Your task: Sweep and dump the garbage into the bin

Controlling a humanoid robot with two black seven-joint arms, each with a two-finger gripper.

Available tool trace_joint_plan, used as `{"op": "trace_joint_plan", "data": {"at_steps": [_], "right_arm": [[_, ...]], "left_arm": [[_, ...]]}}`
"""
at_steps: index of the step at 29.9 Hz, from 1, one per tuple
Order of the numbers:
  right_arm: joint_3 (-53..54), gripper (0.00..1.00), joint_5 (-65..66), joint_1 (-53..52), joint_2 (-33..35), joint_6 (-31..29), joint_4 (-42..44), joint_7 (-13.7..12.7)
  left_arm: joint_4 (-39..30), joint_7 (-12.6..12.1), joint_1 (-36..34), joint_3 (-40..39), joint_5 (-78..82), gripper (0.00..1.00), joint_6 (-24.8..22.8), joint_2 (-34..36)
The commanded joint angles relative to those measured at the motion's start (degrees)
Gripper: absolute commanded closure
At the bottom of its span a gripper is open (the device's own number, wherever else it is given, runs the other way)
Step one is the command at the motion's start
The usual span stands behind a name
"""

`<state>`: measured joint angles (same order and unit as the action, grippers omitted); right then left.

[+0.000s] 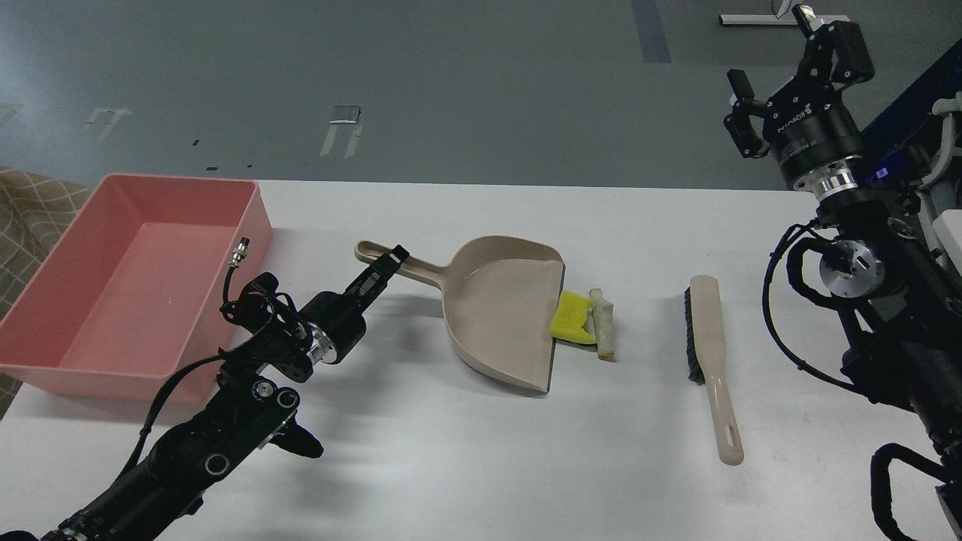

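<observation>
My right gripper grabs the beige brush by its handle (724, 419) next, to sweep the garbage into the dustpan (496, 300).
The garbage lies on the white table at the mouth of a beige dustpan (496, 300): a yellow sponge piece (571, 317) touching the pan's lip and a whitish bread-like wedge (603, 324) just right of it. My left gripper (385, 267) is shut on the dustpan's long handle, and the pan sits slightly tilted. The pink bin (259, 218) stands at the table's left, empty. My right gripper (785, 60) is open and empty, raised high at the upper right, well above and behind the table.
A beige hand brush (710, 353) with dark bristles lies on the table right of the garbage, handle toward me. My right arm's thick links fill the right edge. A checked cloth shows at the far left edge.
</observation>
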<state>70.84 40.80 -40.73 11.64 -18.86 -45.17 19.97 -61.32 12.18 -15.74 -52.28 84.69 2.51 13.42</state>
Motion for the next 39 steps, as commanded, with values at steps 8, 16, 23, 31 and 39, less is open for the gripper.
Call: {"op": "trace_joint_plan", "data": {"at_steps": [8, 16, 23, 31, 39], "right_arm": [[-20.71, 0.00, 0.95, 0.38, 24.18, -0.39, -14.12, -0.54], [-40.94, 0.00, 0.95, 0.39, 50.39, -0.39, -32.16, -0.99], [-51.92, 0.00, 6.82, 1.79, 64.55, -0.30, -42.09, -0.72], [-58.70, 0.00, 13.06, 2.23, 66.24, -0.12, -43.42, -0.63], [-58.71, 0.00, 18.00, 2.67, 59.83, -0.04, -43.60, -3.35]], "left_arm": [[-0.20, 0.30, -0.17, -0.10, -0.05, 1.00, -0.04, 0.20], [-0.20, 0.30, -0.08, -0.10, -0.13, 1.00, 0.04, 0.02], [-0.20, 0.30, -0.08, -0.10, -0.13, 1.00, 0.04, -0.07], [-0.20, 0.30, -0.08, -0.10, -0.05, 1.00, 0.04, -0.33], [-0.64, 0.30, -0.34, -0.10, -0.05, 1.00, 0.04, -0.42]]}}
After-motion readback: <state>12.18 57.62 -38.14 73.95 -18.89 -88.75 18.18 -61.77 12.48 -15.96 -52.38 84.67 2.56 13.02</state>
